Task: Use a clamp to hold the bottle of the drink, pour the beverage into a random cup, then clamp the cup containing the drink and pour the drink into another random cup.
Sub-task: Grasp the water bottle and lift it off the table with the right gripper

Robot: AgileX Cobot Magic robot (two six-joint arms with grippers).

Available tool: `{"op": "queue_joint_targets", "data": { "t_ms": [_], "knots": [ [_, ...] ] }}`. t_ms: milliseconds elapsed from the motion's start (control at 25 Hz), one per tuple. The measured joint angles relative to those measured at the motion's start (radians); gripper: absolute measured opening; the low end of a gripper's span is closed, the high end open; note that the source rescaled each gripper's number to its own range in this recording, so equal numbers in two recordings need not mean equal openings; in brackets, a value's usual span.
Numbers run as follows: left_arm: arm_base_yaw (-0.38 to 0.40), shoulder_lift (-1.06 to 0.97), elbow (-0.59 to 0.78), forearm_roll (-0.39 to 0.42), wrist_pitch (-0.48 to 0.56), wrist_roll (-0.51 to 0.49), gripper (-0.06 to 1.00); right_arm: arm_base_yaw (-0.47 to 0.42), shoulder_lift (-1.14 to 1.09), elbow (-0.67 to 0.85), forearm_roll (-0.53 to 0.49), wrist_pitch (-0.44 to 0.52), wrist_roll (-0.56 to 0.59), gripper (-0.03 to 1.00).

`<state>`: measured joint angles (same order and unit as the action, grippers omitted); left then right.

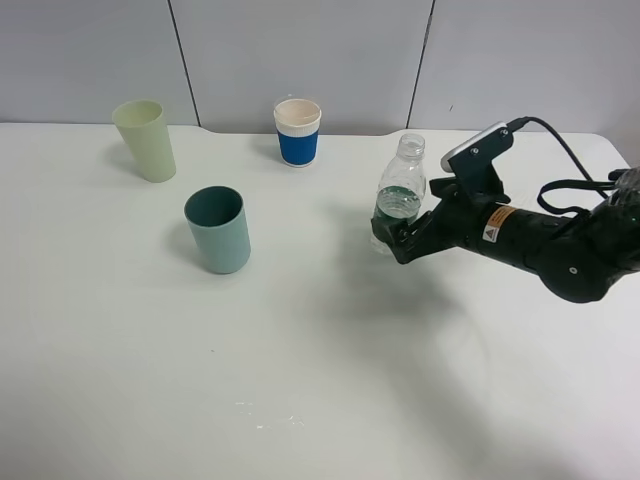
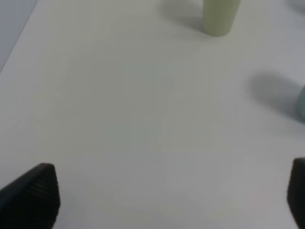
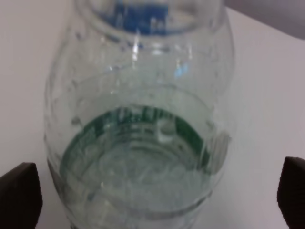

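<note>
The bottle needs to pour the drink (image 1: 398,203) into a cup. My right gripper will pick it up next by its lower body (image 1: 394,218).
The bottle (image 1: 402,190) stands upright at the table's right middle, clear, uncapped, with no label, its liquid showing green. The beverage (image 3: 143,176) fills its lower part. My right gripper (image 1: 396,238) reaches in from the right and is open around the bottle's lower body; in the right wrist view the bottle (image 3: 138,124) sits between the fingertips (image 3: 19,195) with a gap on each side. The teal cup (image 1: 218,228) stands left of centre. At the back stands the blue-sleeved paper cup (image 1: 297,131). My left gripper (image 2: 164,195) is open over bare table with nothing between its fingers.
A pale yellow-green tapered cup (image 1: 146,140) stands at the back left, also seen in the left wrist view (image 2: 220,16). The white table (image 1: 320,380) ends at a grey wall behind. A black cable (image 1: 570,185) loops over the right arm.
</note>
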<state>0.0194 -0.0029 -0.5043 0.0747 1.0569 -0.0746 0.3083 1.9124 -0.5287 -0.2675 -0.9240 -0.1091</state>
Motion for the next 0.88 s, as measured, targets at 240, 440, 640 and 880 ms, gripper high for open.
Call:
{"op": "queue_joint_targets", "data": {
  "t_ms": [240,440,640,880],
  "knots": [
    [0.0,0.0,0.0,0.0,0.0,0.0,0.89,0.0,0.008,0.0,0.0,-0.067,-0.005,0.99],
    [0.0,0.0,0.0,0.0,0.0,0.0,0.89,0.0,0.058,-0.001,0.0,-0.083,-0.005,0.99],
    [0.0,0.0,0.0,0.0,0.0,0.0,0.89,0.0,0.087,0.0,-0.001,-0.133,-0.005,0.99],
    [0.0,0.0,0.0,0.0,0.0,0.0,0.89,0.0,0.097,-0.036,-0.006,-0.142,-0.005,0.99]
  ]
}}
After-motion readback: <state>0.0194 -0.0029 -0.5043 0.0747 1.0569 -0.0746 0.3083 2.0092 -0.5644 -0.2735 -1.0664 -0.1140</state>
